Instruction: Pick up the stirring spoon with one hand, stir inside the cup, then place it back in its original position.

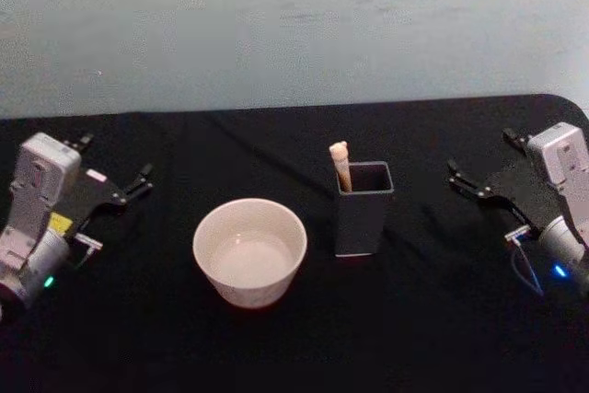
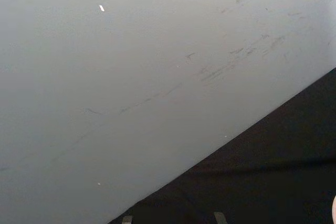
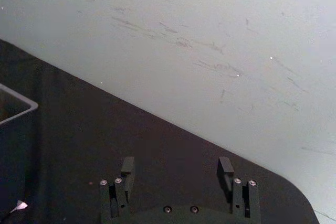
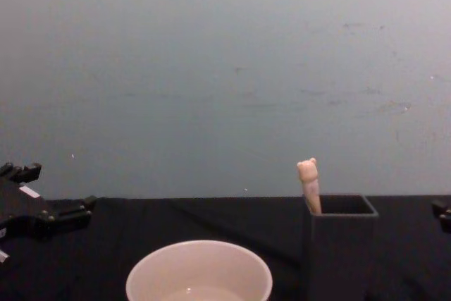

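I need to pick up the stirring spoon with my right gripper next, by its cream handle top (image 4: 309,178). The square holder's sides are around the spoon's lower part.
The stirring spoon (image 1: 340,165) stands in a dark grey square holder (image 1: 362,213) at the table's middle. Only its cream handle with the tiny bear head (image 4: 308,177) sticks out above the holder (image 4: 340,244); its bowl is hidden inside. The wide cream-white bowl (image 1: 248,290) sits upright just left of the holder and nearer to me, its rim (image 4: 199,246) low in the chest view. My left gripper (image 1: 115,159) rests open at the far left, well away from the bowl. My right gripper (image 1: 481,156) rests open at the far right, its fingers (image 3: 127,166) spread with nothing between them.
A black cloth covers the table (image 1: 294,347), which ends at a pale grey-blue wall (image 1: 294,25) behind. The table's far right corner (image 1: 566,103) is rounded. Bare cloth lies between each gripper and the two containers.
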